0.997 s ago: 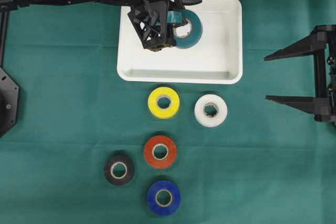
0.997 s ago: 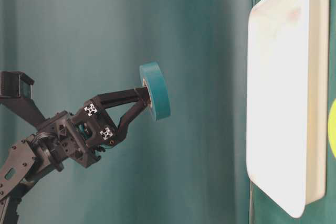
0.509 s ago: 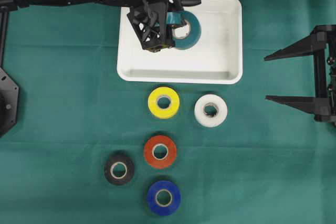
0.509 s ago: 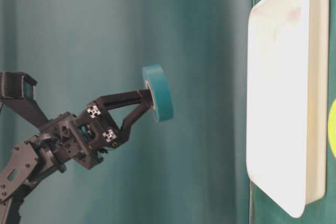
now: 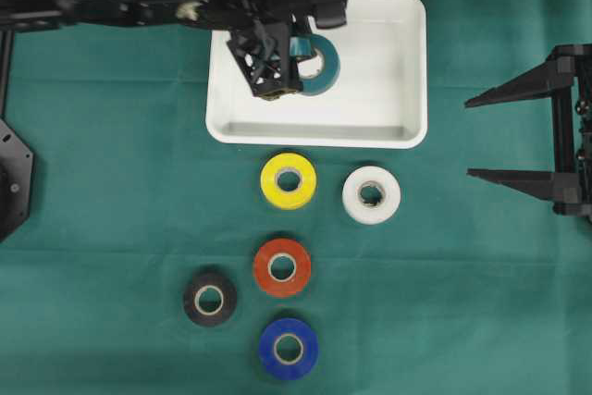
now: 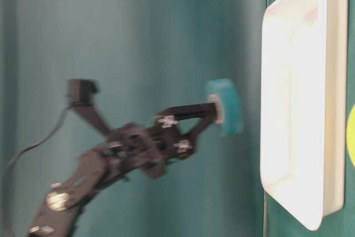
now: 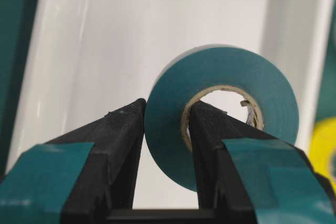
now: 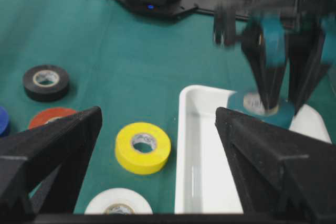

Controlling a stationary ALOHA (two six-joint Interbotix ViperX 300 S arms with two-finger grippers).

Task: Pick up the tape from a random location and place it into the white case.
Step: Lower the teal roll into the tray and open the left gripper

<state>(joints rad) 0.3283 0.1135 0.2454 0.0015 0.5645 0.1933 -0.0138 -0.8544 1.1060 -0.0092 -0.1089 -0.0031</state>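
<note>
The teal roll's lower edge [image 5: 322,92] hangs above the white case's bottom, so my left gripper must lower the roll onto it before releasing, or it would drop.
My left gripper [image 5: 298,55] is shut on a teal tape roll [image 5: 320,66], one finger through the core and the other on the outer wall [image 7: 165,114]. It holds the roll flat over the middle of the white case [image 5: 388,90]. In the table-level view the teal tape [image 6: 224,106] hangs a short way off the case floor [image 6: 294,98], blurred by motion. The wrist view shows the teal tape [image 7: 231,82] above the white floor [image 7: 105,35]. My right gripper [image 5: 468,137] stands wide open and empty, right of the case.
On the green cloth in front of the case lie a yellow roll [image 5: 289,180], a white roll [image 5: 371,194], a red roll [image 5: 281,266], a black roll [image 5: 210,298] and a blue roll [image 5: 289,348]. The left arm stretches across the back-left.
The left gripper has dropped quickly toward the case floor with the teal tape, shifting slightly left. The right gripper has not moved.
</note>
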